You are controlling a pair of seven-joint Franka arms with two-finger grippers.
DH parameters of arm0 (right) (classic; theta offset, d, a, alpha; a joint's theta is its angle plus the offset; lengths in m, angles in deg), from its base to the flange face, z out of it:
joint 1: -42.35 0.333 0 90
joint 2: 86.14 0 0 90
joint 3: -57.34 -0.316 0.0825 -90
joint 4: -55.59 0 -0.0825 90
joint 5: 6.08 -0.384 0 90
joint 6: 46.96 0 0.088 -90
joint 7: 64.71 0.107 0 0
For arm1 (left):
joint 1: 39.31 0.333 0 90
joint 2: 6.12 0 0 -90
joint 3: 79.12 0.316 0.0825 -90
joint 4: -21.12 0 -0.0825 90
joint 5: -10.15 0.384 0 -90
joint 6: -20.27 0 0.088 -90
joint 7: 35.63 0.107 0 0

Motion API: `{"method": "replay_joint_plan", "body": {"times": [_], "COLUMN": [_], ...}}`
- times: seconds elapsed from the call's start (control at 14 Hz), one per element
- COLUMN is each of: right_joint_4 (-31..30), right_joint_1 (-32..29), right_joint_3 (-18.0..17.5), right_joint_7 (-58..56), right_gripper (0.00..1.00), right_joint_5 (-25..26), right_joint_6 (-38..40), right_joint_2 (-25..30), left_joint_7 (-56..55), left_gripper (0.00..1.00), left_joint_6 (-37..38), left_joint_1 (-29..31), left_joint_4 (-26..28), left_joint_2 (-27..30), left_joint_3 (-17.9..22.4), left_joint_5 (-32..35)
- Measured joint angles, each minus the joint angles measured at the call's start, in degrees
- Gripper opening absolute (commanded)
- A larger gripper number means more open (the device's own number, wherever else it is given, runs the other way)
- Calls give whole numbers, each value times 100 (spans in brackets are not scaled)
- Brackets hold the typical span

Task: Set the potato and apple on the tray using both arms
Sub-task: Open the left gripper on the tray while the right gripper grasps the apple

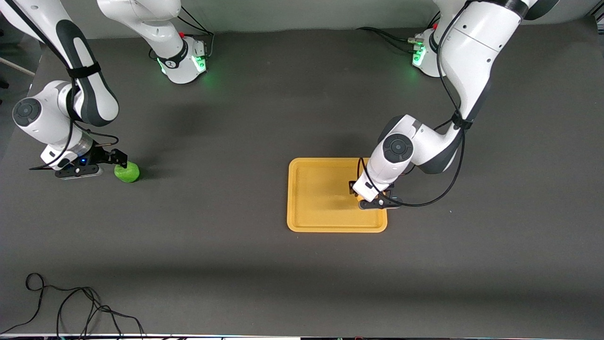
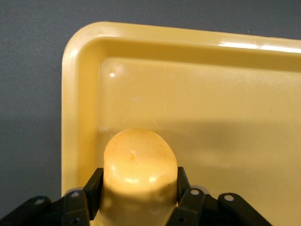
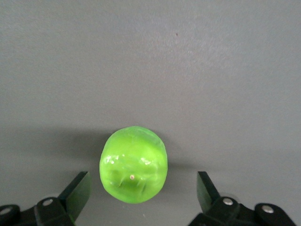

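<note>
The right gripper picks up the apple by its round sides next, to set the green apple [image 1: 127, 172] on the yellow-orange tray [image 1: 321, 189].
The yellow-orange tray [image 1: 321, 189] lies on the dark table toward the left arm's end; it also fills the left wrist view [image 2: 211, 108]. My left gripper [image 1: 375, 202] is low over the tray's corner and shut on the potato [image 2: 139, 160], whose pale lumpy end sticks out between the fingers [image 2: 93, 186]. The green apple [image 1: 127, 172] sits on the table toward the right arm's end. My right gripper [image 1: 118, 163] is open and low beside it. In the right wrist view the apple [image 3: 134, 165] lies between the spread fingers [image 3: 77, 190], touching neither.
Loose black cables [image 1: 71, 307] lie near the table's front edge toward the right arm's end. The two arm bases [image 1: 186, 59] with green lights stand along the table's back edge.
</note>
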Motion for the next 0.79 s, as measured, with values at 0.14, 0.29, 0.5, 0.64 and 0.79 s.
{"method": "replay_joint_plan", "body": {"times": [0.14, 0.29, 0.5, 0.64, 0.79], "right_joint_4": [0, -1, -1, 4, 9], "right_joint_1": [0, 0, -1, -1, -1], "right_joint_3": [0, 0, 0, 0, 0], "right_joint_7": [-163, -489, -767, -781, -782], "right_gripper": [100, 100, 100, 100, 97], "right_joint_5": [-212, -483, -718, -798, -820], "right_joint_6": [-56, -213, -498, -541, -559], "right_joint_2": [-117, -266, -581, -712, -760], "left_joint_7": [-11, -14, -25, -36, -71], "left_gripper": [100, 100, 100, 100, 100], "left_joint_6": [-27, -65, -74, -74, -53], "left_joint_1": [10, 22, 30, 33, 57], "left_joint_4": [0, -2, -12, -21, -47], "left_joint_2": [-1, -1, 2, 36, 152], "left_joint_3": [9, 23, 25, 25, 25], "left_joint_5": [0, 1, 1, 2, 2]}}
